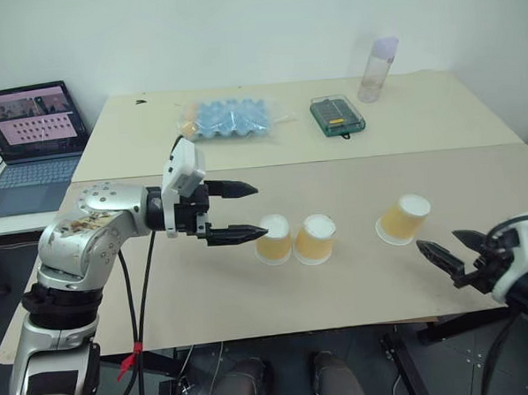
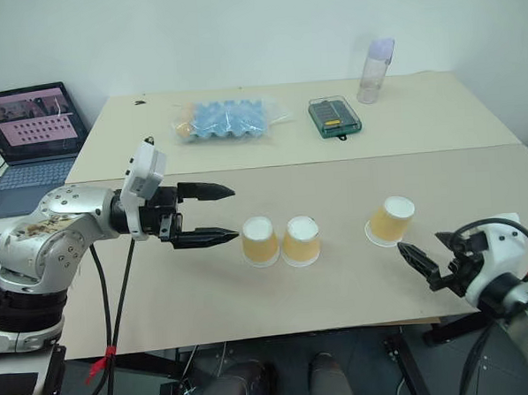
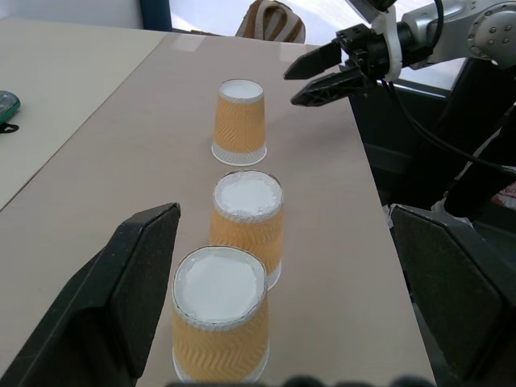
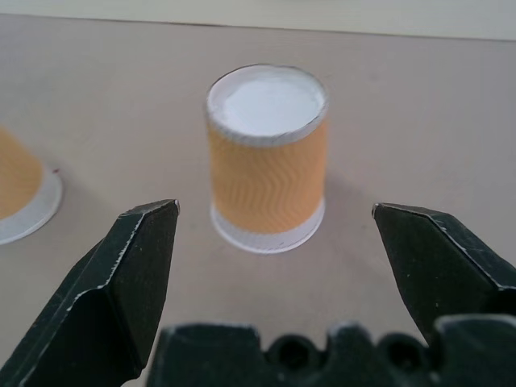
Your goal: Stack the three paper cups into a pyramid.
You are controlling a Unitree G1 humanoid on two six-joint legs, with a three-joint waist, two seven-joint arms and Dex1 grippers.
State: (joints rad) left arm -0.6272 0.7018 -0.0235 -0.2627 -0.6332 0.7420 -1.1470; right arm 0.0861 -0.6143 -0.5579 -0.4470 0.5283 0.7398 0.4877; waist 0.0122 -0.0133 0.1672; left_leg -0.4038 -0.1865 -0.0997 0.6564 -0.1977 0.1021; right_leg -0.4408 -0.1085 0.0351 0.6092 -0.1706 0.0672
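The lone cup should top the pyramid on the pair of cups, so the robot's right gripper should next grab it by its upper part (image 1: 410, 211) (image 4: 267, 137).
Three yellow-orange paper cups stand upside down on the tan table (image 1: 207, 298). Two of them (image 1: 273, 239) (image 1: 315, 239) sit side by side, almost touching. The third cup (image 1: 404, 219) stands apart to the right. My left gripper (image 1: 258, 210) is open, pointing right, its lower fingertip just beside the leftmost cup, with nothing held. My right gripper (image 1: 439, 243) is open and empty near the table's front edge, a little in front of the third cup (image 4: 268, 161). The left wrist view shows all three cups in a row, the nearest (image 3: 219, 326) between its fingers.
At the back of the table lie a bag of blue egg trays (image 1: 229, 118), a green case (image 1: 337, 116) and a tall clear bottle (image 1: 377, 68). An open laptop (image 1: 30, 130) stands on a side desk at the left. The table's front edge runs close to my right gripper.
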